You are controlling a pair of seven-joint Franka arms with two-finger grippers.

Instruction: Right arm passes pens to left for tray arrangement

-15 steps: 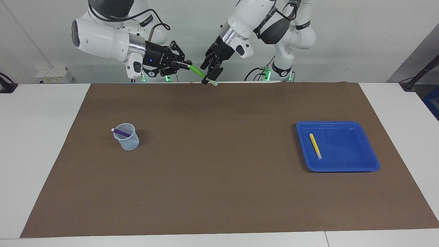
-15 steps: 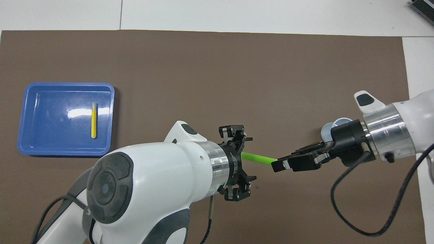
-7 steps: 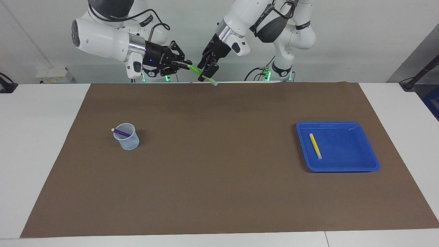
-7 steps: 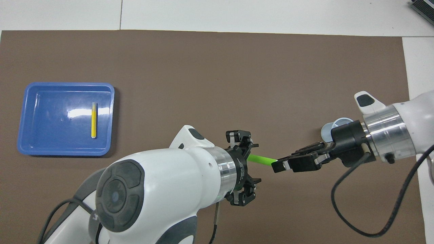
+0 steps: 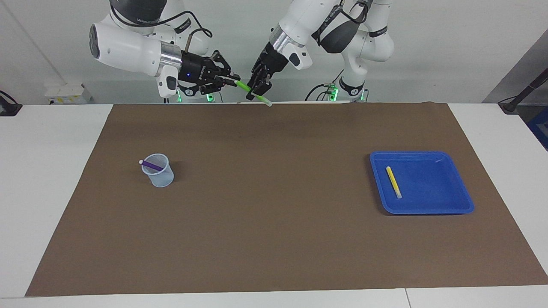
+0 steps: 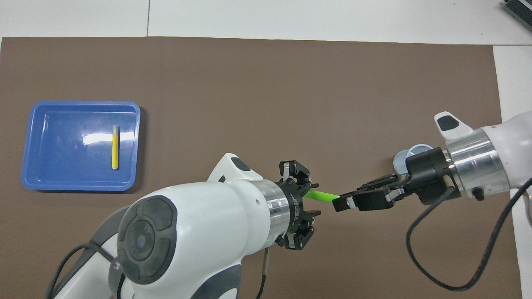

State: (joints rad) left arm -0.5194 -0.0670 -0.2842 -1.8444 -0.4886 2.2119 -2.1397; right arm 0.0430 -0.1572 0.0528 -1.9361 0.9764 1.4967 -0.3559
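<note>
Next, my left gripper grabs the green pen by its bare middle [image 6: 310, 193]. The fingertips of my right gripper already cover one end of the pen.
My right gripper [image 5: 233, 81], with its blue light, is shut on one end of the green pen [image 5: 243, 87] and holds it in the air over the robots' edge of the mat. My left gripper [image 5: 257, 90] is open, with a finger on either side of the pen's middle. The pen's pale tip sticks out below the left gripper. In the overhead view the green pen [image 6: 322, 194] bridges my left gripper [image 6: 308, 198] and right gripper [image 6: 338, 203]. The yellow pen [image 5: 394, 182] lies in the blue tray [image 5: 432, 188]. The purple pen [image 5: 152, 165] leans in a cup.
The translucent pale-blue cup [image 5: 160, 176] stands on the brown mat [image 5: 274, 192] toward the right arm's end. The tray lies toward the left arm's end. In the overhead view my right arm hides most of the cup [image 6: 402, 160].
My left gripper has slid up along the green pen toward my right gripper and turned a little. My right gripper has kept still with the pen. Nothing on the table has moved.
</note>
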